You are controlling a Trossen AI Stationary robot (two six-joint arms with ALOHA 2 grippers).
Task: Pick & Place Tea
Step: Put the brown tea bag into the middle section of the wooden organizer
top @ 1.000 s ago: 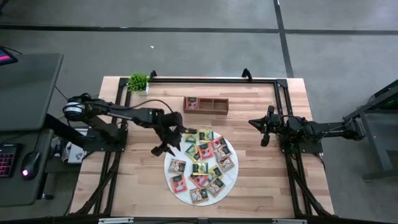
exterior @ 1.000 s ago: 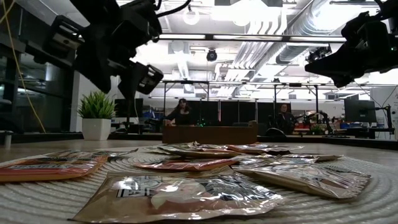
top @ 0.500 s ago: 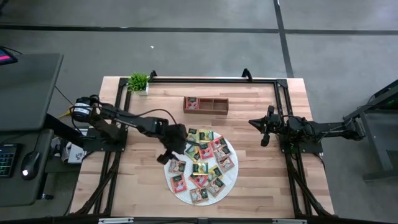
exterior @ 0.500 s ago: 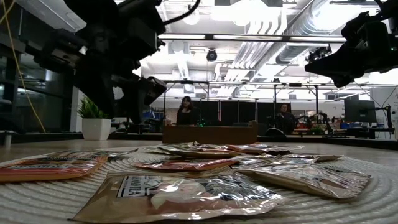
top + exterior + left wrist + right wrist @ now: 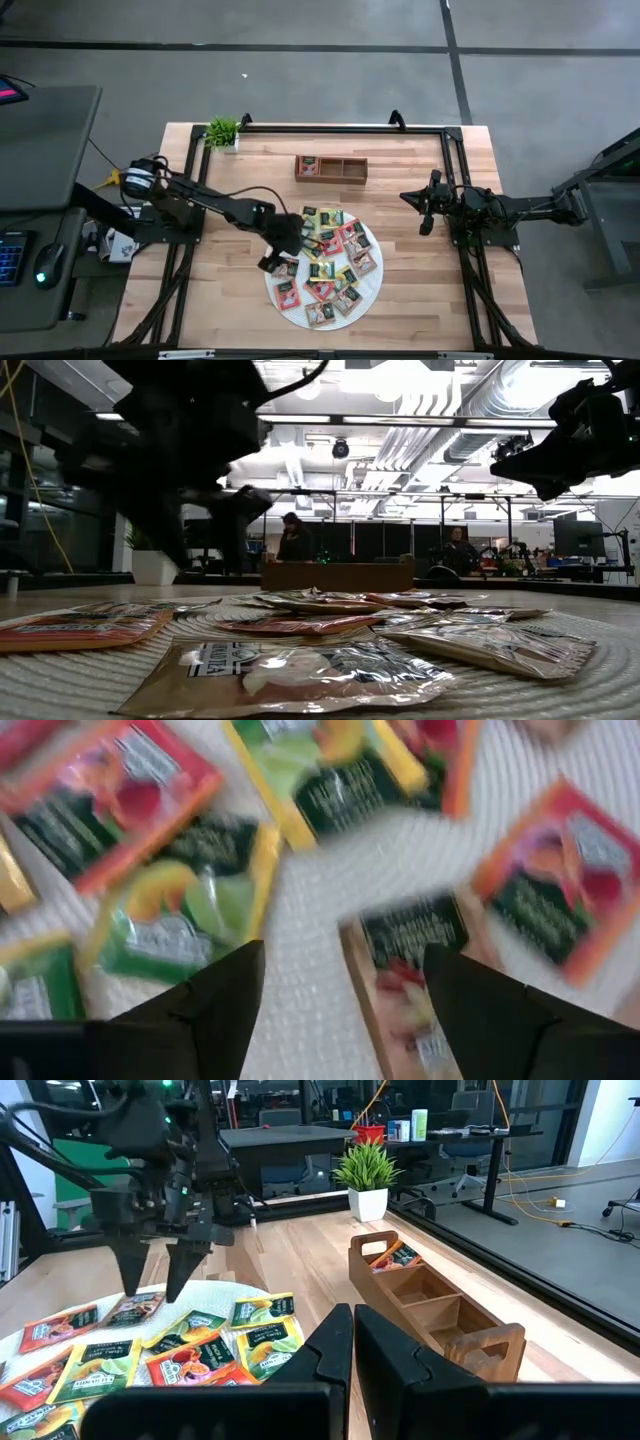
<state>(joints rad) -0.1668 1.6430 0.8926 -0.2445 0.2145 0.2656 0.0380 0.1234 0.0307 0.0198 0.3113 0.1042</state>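
I should lower my left gripper about 4 cm before I close it on the packet. Its fingers are still above the brown packet and white mat, on both sides of one edge of the packet.
Several small square tea packets [image 5: 325,262] in red, green, yellow and dark wrappers lie flat and scattered on the round white woven mat [image 5: 275,298]. My left gripper [image 5: 279,258] hangs open just above the mat's left part. In the left wrist view its fingers [image 5: 225,995] stand on either side of a brown packet [image 5: 410,945], beside a green one [image 5: 175,925]. The right wrist view shows this gripper [image 5: 152,1290] pointing down, with its tips close over the packets. The brown wooden tray [image 5: 345,170] holds one packet [image 5: 309,167] in its left compartment. My right gripper [image 5: 424,212] waits shut on the table's right side.
A small potted plant [image 5: 222,130] stands at the far left corner. Black frame rails [image 5: 330,128] run along the far, left and right table edges. The tray's middle and right compartments [image 5: 440,1315] are empty. Bare wood lies left of and near the mat.
My left gripper has moved toward the near edge and slightly right, from beside the mat's far-left rim to over its packets. It has come down closer to them, staying open. The packets have not moved.
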